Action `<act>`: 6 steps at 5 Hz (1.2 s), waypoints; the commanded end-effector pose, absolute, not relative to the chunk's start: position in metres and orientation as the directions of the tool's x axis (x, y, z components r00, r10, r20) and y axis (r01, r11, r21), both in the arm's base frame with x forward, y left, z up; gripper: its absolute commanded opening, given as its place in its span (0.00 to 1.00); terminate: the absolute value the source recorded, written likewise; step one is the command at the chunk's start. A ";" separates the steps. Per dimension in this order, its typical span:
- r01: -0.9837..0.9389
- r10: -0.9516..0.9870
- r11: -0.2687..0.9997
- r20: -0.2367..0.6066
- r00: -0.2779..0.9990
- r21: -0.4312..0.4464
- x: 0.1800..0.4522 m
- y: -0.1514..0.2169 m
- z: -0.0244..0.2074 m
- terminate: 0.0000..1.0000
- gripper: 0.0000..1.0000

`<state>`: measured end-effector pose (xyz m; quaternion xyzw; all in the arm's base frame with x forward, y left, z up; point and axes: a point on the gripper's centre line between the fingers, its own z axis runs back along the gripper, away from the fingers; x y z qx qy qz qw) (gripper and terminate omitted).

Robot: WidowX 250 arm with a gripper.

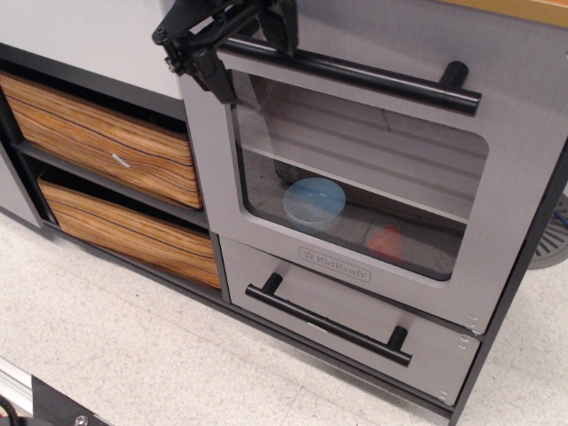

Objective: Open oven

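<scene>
The long black bar handle [373, 77] will be grabbed next by my gripper, at its end closest to the wood-grain drawers. Then I will swing the oven door [355, 169] open.
The oven [266, 240] has a brushed silver-grey door with a rounded clear window [364, 186], a "KidKraft" logo and a long black bar handle [373, 77] along its top. My black gripper [248, 46] is at the top left of the door, partly cut off by the frame's upper edge. It is open. One finger [211, 73] hangs left of the handle's left end and the other [286, 25] sits above the bar. I cannot tell whether the door is shut or barely ajar.
Inside the oven, a blue bowl [313, 201] and an orange item [387, 240] show through the window. A grey drawer [293, 293] with a black bar handle [328, 323] sits below. Two orange wood-grain drawers [106, 142] are on the left, above a speckled floor [133, 355].
</scene>
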<state>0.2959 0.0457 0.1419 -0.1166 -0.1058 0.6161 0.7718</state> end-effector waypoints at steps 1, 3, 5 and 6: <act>-0.891 0.999 0.025 0.053 0.001 -0.453 0.305 0.057 0.154 0.00 1.00; -0.911 0.998 0.033 0.064 0.008 -0.411 0.303 0.057 0.138 0.00 1.00; -0.911 0.991 0.120 0.098 0.089 -0.395 0.281 0.053 0.135 0.00 1.00; -0.911 0.985 0.168 0.095 0.142 -0.377 0.272 0.051 0.135 0.00 1.00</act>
